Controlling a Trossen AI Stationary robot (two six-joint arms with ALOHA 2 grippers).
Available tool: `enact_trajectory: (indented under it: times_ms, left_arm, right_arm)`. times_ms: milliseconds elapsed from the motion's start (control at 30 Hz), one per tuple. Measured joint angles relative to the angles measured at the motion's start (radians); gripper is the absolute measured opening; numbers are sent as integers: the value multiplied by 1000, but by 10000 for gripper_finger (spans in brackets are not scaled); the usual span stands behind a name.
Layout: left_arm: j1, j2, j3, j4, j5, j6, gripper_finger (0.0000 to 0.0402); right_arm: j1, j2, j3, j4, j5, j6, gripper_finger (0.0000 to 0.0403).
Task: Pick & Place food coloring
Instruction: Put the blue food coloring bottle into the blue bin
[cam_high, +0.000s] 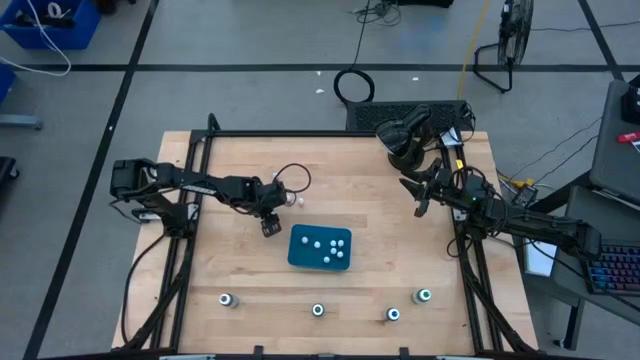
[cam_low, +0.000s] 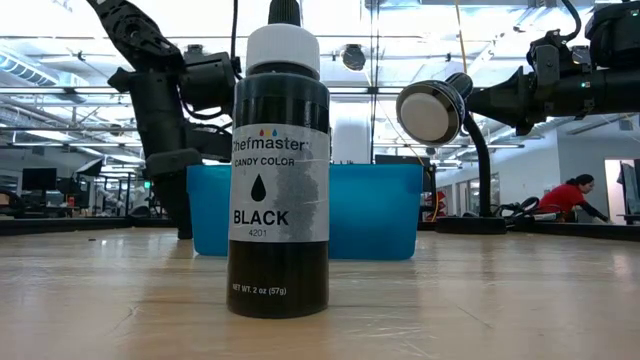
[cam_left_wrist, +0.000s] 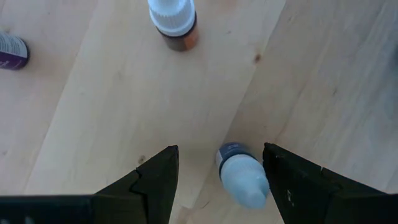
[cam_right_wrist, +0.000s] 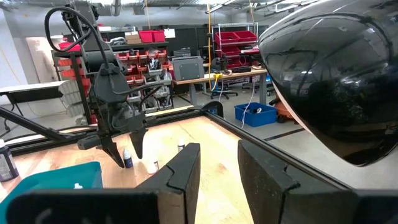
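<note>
The tiny bottle needs to go in the teal tray, so my left gripper should next grip it by its pale cap end.
The food coloring is spread over the table. A tiny bottle with a pale cap stands on the wood between the open fingers of my left gripper, close to one finger; I see no touch. My left gripper points down just left of the teal tray. Two more tiny bottles stand beyond it. Several lie in the tray. A dark bottle stands at the near edge. My right gripper waits at the far right, open by a narrow gap and holding nothing.
Further dark bottles stand in a row along the near edge. A black gooseneck lamp stands at the far right corner, next to my right arm. Bare wood lies between the tray and the near row.
</note>
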Motion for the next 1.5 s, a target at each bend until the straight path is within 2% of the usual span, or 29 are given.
enact_trajectory:
  times_ms: [433,867,1200,1500]
  left_arm:
    - [0,0,0,-19,2,-3,224]
    - [0,0,0,25,4,14,73]
    - [-18,0,26,-16,27,29,75]
    - [-135,0,252,-139,26,29,69]
  right_arm:
    - [0,0,0,0,0,0,100]
    - [0,0,0,0,0,0,100]
    - [0,0,0,0,0,0,100]
    - [0,0,0,0,0,0,100]
